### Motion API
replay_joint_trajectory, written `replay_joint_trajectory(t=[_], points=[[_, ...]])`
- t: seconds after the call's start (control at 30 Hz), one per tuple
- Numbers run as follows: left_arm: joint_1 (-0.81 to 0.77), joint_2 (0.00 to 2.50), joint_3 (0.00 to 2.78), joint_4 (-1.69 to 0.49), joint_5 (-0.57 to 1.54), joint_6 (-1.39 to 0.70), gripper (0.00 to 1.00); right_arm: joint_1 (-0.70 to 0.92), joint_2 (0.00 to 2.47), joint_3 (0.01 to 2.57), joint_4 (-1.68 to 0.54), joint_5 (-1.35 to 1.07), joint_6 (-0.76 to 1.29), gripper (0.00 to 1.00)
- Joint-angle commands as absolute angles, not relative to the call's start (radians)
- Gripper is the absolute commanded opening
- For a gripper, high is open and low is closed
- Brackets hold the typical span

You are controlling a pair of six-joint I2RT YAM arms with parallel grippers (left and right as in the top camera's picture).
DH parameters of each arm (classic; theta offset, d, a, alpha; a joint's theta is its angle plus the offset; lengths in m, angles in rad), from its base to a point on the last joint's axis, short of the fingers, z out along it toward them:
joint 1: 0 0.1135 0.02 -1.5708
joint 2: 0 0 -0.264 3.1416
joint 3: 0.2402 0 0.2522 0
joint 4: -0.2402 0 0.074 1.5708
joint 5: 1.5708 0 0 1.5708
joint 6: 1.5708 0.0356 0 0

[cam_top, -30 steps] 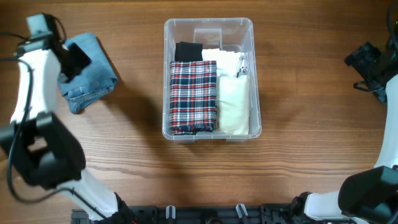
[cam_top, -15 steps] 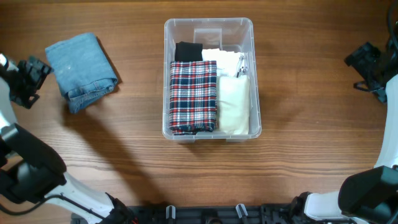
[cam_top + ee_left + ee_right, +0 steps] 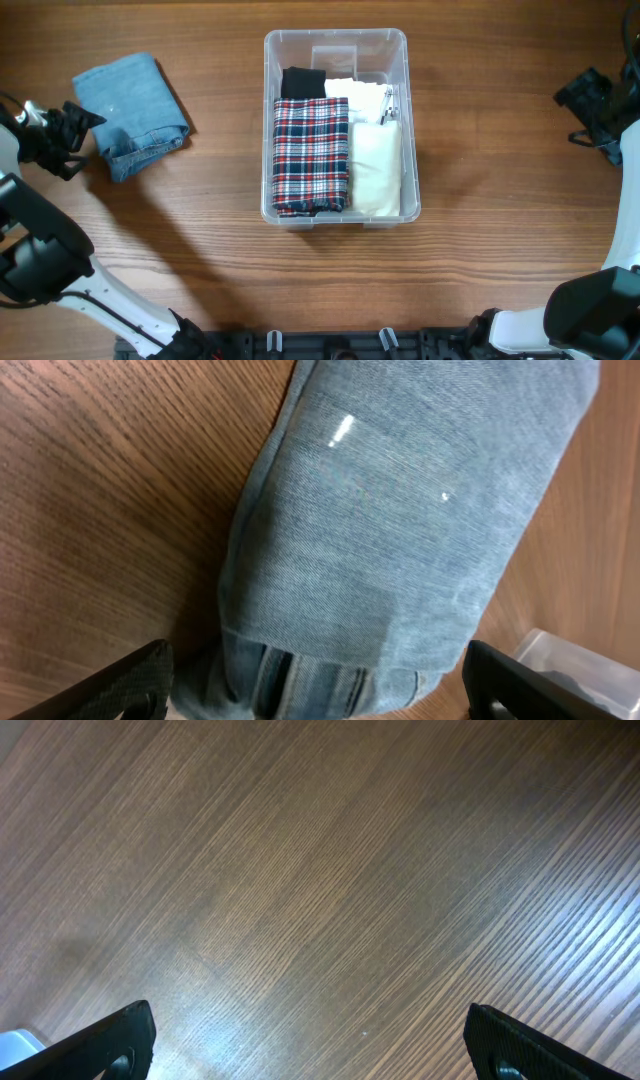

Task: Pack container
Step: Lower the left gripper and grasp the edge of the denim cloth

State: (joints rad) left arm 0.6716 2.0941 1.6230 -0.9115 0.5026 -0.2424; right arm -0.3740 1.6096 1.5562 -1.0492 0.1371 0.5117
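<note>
It isn't time to close yet: my left gripper's fingers are still above the jeans' whole near end. I need to first lower them.
The container (image 3: 335,37) is a clear bin in the middle of the table. It holds a red plaid garment (image 3: 311,155), a cream one (image 3: 377,165), a black one (image 3: 302,82) and a white one (image 3: 352,95). A folded pair of blue jeans (image 3: 130,115) lies on the wood at the far left. My left gripper (image 3: 82,138) is open at the jeans' left edge. In the left wrist view the jeans (image 3: 400,510) fill the middle of the frame, with wood on both sides, and the left gripper (image 3: 315,695) straddles their near end without touching. My right gripper (image 3: 572,115) is open at the far right, over bare wood (image 3: 320,920).
A corner of the container (image 3: 575,660) shows at the lower right of the left wrist view. Another corner of it (image 3: 15,1045) shows at the lower left of the right wrist view. Arm bases stand along the front edge (image 3: 330,345).
My left arm swung off the top of the jeans to their left side, then edged back toward them with its jaws wider. The right arm has not moved.
</note>
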Motion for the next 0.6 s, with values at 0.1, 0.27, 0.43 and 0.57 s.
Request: replay_joint_trajectory(t=[0.1, 0.27, 0.43, 0.57], points=[[0.719, 2.143, 1.621, -0.907, 0.502, -0.097, 0.93, -0.378, 1.618, 1.549, -1.047, 0.13, 0.524, 1.0], [0.718, 2.162, 1.621, -0.874, 0.528, -0.074, 0.95, -0.378, 1.618, 1.549, -1.047, 0.13, 0.524, 1.0], [0.718, 2.192, 1.621, -0.819, 0.653, -0.074, 0.95, -0.378, 1.618, 1.549, -1.047, 0.13, 0.524, 1.0], [0.717, 2.229, 1.621, -0.801, 0.712, -0.074, 0.96, -0.378, 1.618, 1.549, -1.047, 0.13, 0.524, 1.0]])
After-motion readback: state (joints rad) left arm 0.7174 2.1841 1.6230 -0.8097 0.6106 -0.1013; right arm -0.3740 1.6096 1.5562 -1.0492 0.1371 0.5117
